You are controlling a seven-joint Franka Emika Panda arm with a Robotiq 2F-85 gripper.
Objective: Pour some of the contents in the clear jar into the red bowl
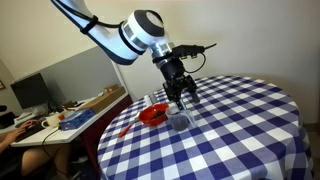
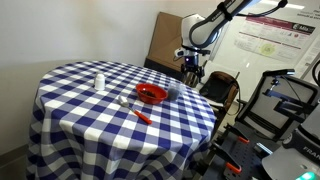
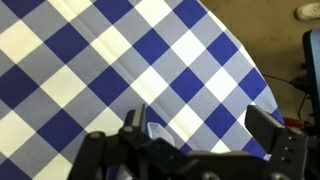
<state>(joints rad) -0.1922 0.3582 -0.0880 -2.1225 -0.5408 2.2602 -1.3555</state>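
I need to grab one side of the clear jar's upper edge from above with my gripper next. That leaves the clear jar's opening open to pour into the red bowl [image 1: 152,115].
The red bowl [image 1: 152,115] sits on the blue-and-white checked table [image 1: 240,130], and shows in both exterior views [image 2: 150,94]. The clear jar [image 1: 180,121] stands upright right beside the bowl, near the table edge [image 2: 175,93]. My gripper [image 1: 181,99] hangs just above the jar with its fingers pointing down and apart, holding nothing; it also shows in an exterior view [image 2: 192,70]. In the wrist view the gripper [image 3: 200,128] is open over the cloth, and a see-through bit of the jar [image 3: 157,130] shows by one finger.
A red-handled spoon lies by the bowl. A small white bottle [image 2: 98,81] stands further along the table. A desk with a monitor [image 1: 30,92] and a cardboard box [image 2: 165,40] stand beyond the table.
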